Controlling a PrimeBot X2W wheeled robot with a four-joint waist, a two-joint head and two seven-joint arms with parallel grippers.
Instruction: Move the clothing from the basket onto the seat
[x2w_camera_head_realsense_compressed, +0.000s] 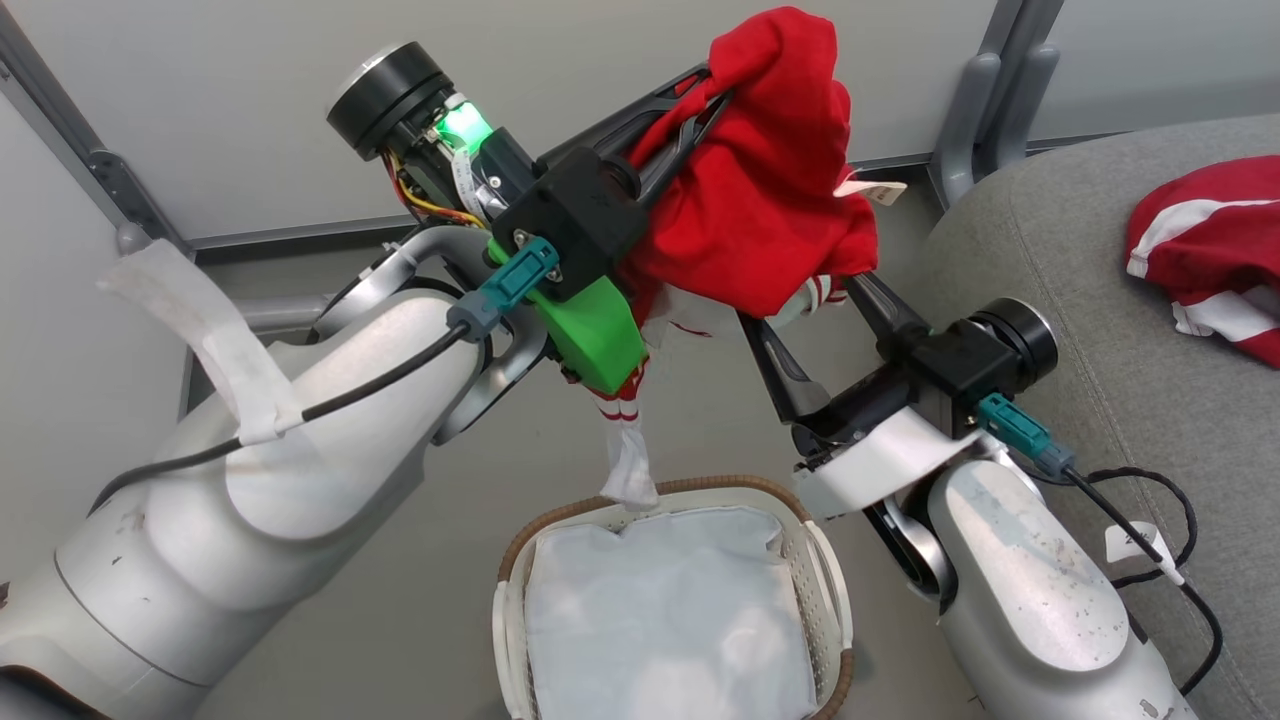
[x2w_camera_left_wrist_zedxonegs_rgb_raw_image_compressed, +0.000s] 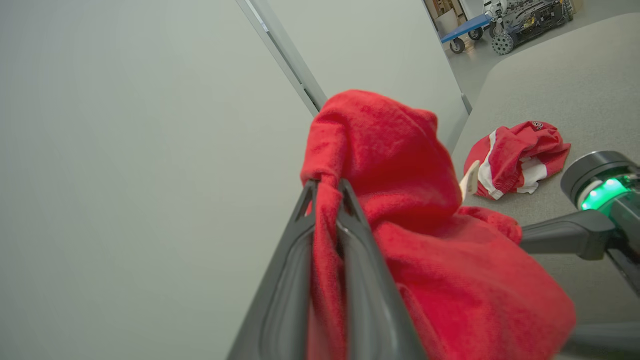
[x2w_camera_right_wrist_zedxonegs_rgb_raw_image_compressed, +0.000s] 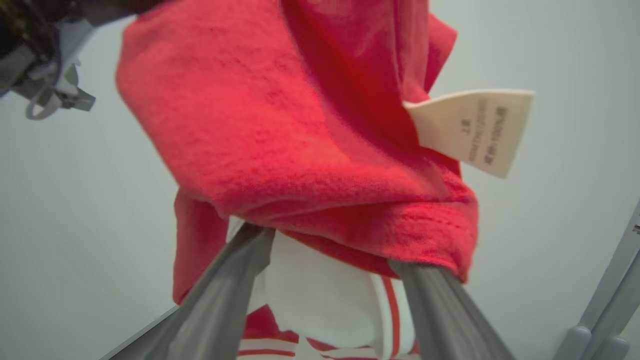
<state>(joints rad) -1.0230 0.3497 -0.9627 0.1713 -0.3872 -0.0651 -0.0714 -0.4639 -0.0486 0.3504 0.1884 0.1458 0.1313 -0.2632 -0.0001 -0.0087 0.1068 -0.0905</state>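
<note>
The red jersey should be taken hold of next by its red hem fold (x2w_camera_head_realsense_compressed: 828, 258) beside the white label, so my right gripper can carry the jersey onto the seat (x2w_camera_head_realsense_compressed: 1080, 350).
A red jersey (x2w_camera_head_realsense_compressed: 760, 190) hangs high above the basket (x2w_camera_head_realsense_compressed: 660, 487), bunched, with a white label (x2w_camera_head_realsense_compressed: 870, 188) sticking out. My left gripper (x2w_camera_head_realsense_compressed: 725, 88) is shut on its upper fold; the left wrist view shows both fingers pinching red cloth (x2w_camera_left_wrist_zedxonegs_rgb_raw_image_compressed: 325, 185). My right gripper (x2w_camera_head_realsense_compressed: 800, 300) is open beneath the bundle, its fingers spread wide with their tips under the hem (x2w_camera_right_wrist_zedxonegs_rgb_raw_image_compressed: 332, 250). A striped white end (x2w_camera_head_realsense_compressed: 625, 440) dangles to the basket's rim. Red shorts with white stripes (x2w_camera_head_realsense_compressed: 1210, 250) lie on the grey seat (x2w_camera_head_realsense_compressed: 1080, 350). Inside the basket lies the white sheet (x2w_camera_head_realsense_compressed: 660, 610).
Pale wall panels stand behind, with a grey metal post (x2w_camera_head_realsense_compressed: 985, 110) by the seat's corner. Black cables (x2w_camera_head_realsense_compressed: 1150, 500) trail from my right arm over the seat's edge. A blue cart and a wheeled machine (x2w_camera_left_wrist_zedxonegs_rgb_raw_image_compressed: 500, 30) stand far beyond the seat.
</note>
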